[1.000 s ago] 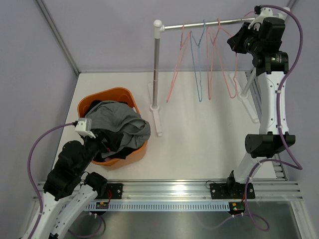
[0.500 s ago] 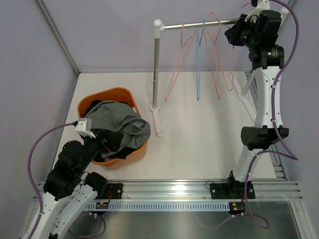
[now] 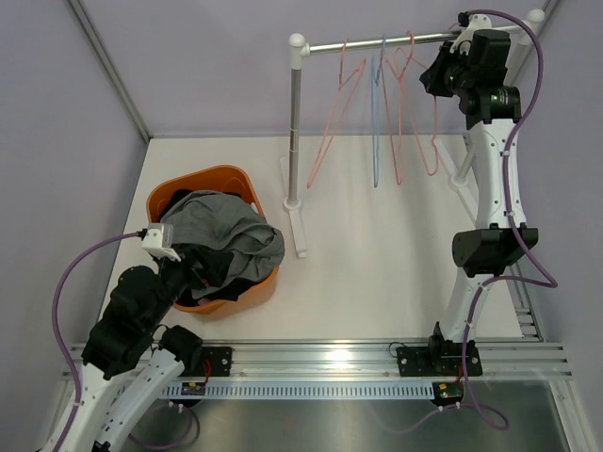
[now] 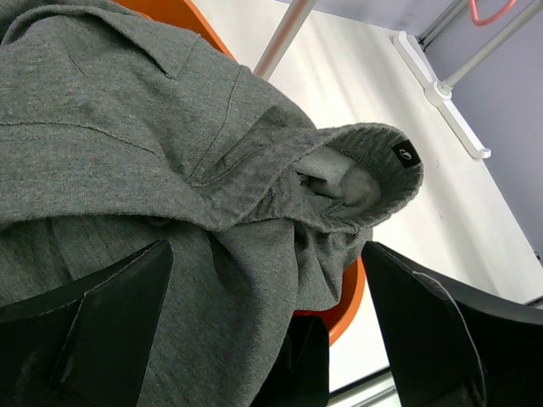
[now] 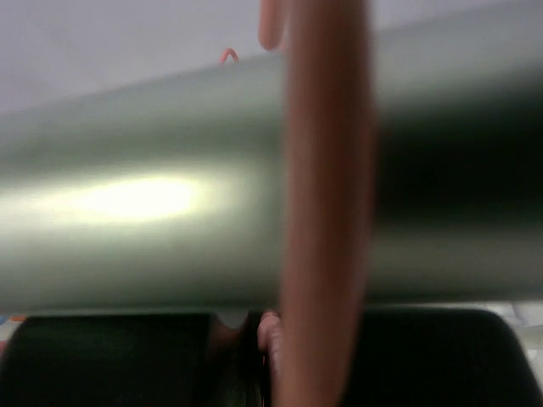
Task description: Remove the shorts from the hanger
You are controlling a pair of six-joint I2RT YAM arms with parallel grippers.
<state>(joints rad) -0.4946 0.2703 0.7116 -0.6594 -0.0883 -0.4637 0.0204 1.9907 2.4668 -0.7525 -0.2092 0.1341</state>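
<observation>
The pink hanger's hook crosses over the bar [image 3: 377, 43] and the pink hanger would hang on the bar, so the robot's right gripper needs to open.
Grey shorts [image 3: 221, 231] lie on top of the pile in the orange basket [image 3: 212, 177], with black shorts [image 3: 219, 273] under them. The olive and the pink printed shorts are not visible. My left gripper [image 3: 187, 266] hangs open over the basket's near side. In the left wrist view the grey shorts [image 4: 170, 153] fill the frame, between the spread fingers of the left gripper [image 4: 267, 250]. My right gripper [image 3: 436, 73] is at the right end of the rail [image 3: 377, 43], shut on a bare pink hanger [image 3: 435, 141]. The hanger's hook [image 5: 327, 212] crosses the rail [image 5: 127, 212] in the right wrist view.
Other bare hangers, pink [image 3: 330, 132] and blue [image 3: 376, 122], hang on the rail. The rack's post [image 3: 295, 132] and white foot [image 3: 297, 226] stand right of the basket. Lavender walls close in the white table [image 3: 377, 264].
My right gripper has moved up and to the left to the rail with the pink hanger. The hangers have swung. The left arm has not moved.
</observation>
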